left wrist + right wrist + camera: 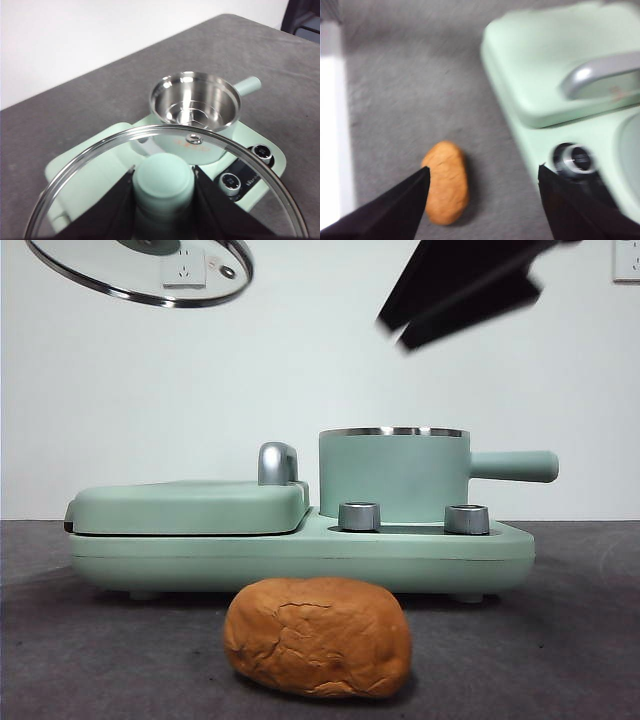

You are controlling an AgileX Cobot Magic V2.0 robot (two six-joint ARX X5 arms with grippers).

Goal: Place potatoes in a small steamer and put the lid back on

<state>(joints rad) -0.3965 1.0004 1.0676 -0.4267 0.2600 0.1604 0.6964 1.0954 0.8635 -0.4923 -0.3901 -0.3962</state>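
Note:
My right gripper should grab the potato across its narrower middle (318,638) next, because the potato's rounded ends are too far apart for the gripper's open fingers.
The potato (318,635), an orange-brown lump with cracked skin, lies on the grey table in front of the appliance. It also shows in the right wrist view as the potato (446,182). My right gripper (482,172) hangs open well above it, blurred, a dark shape at the top right in the front view (455,295). The small saucepan (395,475) stands uncovered on the base, and its steel inside (195,102) is empty. My left gripper (163,172) is shut on the green knob of the glass lid (250,165). The lid (140,270) is held high at the left.
The flat green griddle cover (190,505) with a silver handle (277,462) is closed, left of the saucepan. Two steel dials (359,516) sit on the base front. The saucepan's side handle (515,466) points right. The grey table (560,640) runs round the appliance.

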